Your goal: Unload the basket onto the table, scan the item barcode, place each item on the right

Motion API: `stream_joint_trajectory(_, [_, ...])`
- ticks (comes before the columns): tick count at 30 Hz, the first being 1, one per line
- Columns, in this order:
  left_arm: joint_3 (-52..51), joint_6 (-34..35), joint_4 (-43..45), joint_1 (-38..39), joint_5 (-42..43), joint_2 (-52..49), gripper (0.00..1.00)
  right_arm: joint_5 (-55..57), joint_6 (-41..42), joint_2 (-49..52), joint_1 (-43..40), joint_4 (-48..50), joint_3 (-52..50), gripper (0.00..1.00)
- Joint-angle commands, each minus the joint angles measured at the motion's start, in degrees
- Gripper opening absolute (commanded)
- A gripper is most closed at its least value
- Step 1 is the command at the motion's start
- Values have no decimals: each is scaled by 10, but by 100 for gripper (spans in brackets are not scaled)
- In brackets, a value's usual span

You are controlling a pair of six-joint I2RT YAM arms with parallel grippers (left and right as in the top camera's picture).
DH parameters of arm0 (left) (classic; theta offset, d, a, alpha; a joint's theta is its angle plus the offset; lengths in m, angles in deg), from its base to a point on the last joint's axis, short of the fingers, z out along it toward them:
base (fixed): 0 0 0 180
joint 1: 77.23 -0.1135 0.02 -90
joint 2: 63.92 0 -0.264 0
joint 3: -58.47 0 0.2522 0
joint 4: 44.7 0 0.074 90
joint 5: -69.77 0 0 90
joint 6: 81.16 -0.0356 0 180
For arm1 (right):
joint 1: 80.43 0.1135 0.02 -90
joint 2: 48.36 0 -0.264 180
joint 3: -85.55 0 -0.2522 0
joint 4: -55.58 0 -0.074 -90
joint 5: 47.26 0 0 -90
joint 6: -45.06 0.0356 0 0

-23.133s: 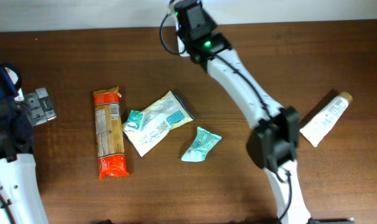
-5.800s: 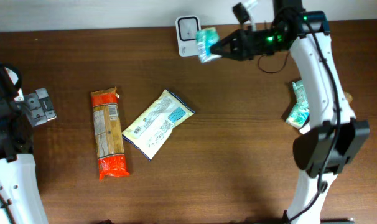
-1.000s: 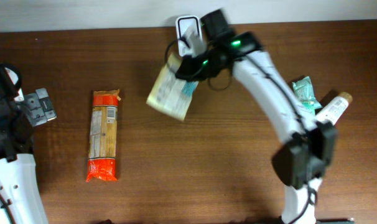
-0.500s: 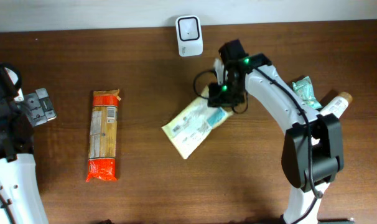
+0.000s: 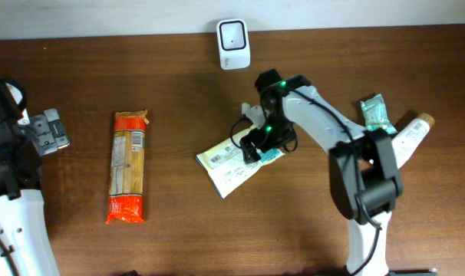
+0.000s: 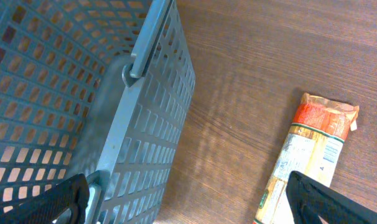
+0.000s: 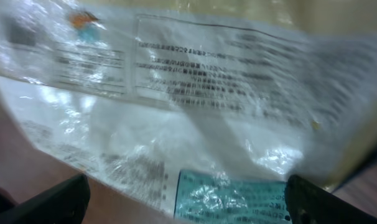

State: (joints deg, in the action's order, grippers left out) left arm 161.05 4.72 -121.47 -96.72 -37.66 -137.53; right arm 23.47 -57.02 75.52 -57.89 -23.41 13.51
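My right gripper needs to pick up the pale yellow and white packet (image 5: 225, 162) by its teal-label end next. That leaves the barcode uncovered to scan.
A pale yellow and white packet (image 5: 225, 162) with a teal label lies flat on the wooden table near the middle. My right gripper (image 5: 262, 140) hovers low over its right end, open and holding nothing. In the right wrist view the packet (image 7: 195, 93) fills the frame, its printed text and teal label lying between the spread fingers of the right gripper (image 7: 188, 202). The white scanner (image 5: 233, 34) stands at the table's back edge. My left gripper (image 5: 47, 132) rests at the far left, and the left wrist view shows it (image 6: 191, 199) open.
An orange pasta packet (image 5: 129, 166) lies left of centre and also shows as the pasta packet (image 6: 313, 155) in the left wrist view. A grey mesh basket (image 6: 83, 93) sits under the left wrist. A teal packet (image 5: 374, 113) and a white tube (image 5: 407, 140) lie at the right.
My right gripper carried the pale packet down from the scanner to the table and opened, leaving it lying flat. The left arm has not moved.
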Motion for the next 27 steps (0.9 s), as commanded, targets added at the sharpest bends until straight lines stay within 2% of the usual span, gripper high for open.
stream_joint_trajectory(1, [3, -7, 1, -2, -4, 2, 99, -11, 21, 40, 10, -13, -1, 99])
stream_joint_trajectory(3, [3, -7, 1, -2, -4, 2, 99, -6, 22, 52, 11, -14, -8, 99])
stream_joint_trajectory(7, [3, -7, 1, -2, -4, 2, 99, 128, 96, 52, 11, 2, -14, 99])
stream_joint_trajectory(8, [3, -7, 1, -2, -4, 2, 99, 129, 96, 51, 11, 9, -10, 99])
stream_joint_trajectory(11, [3, -7, 1, -2, -4, 2, 99, 130, 96, 50, 11, -28, 55, 99])
stream_joint_trajectory(13, [3, -7, 1, -2, -4, 2, 99, 180, 132, 50, 13, -60, 127, 99])
stream_joint_trajectory(15, [3, -7, 1, -2, -4, 2, 99, 217, 156, 50, 16, -64, 145, 99])
stream_joint_trajectory(24, [3, -7, 1, -2, -4, 2, 99, 238, 165, 50, 41, -3, 49, 99])
stream_joint_trajectory(27, [3, -7, 1, -2, -4, 2, 99, 197, 137, 50, 45, 30, 28, 99])
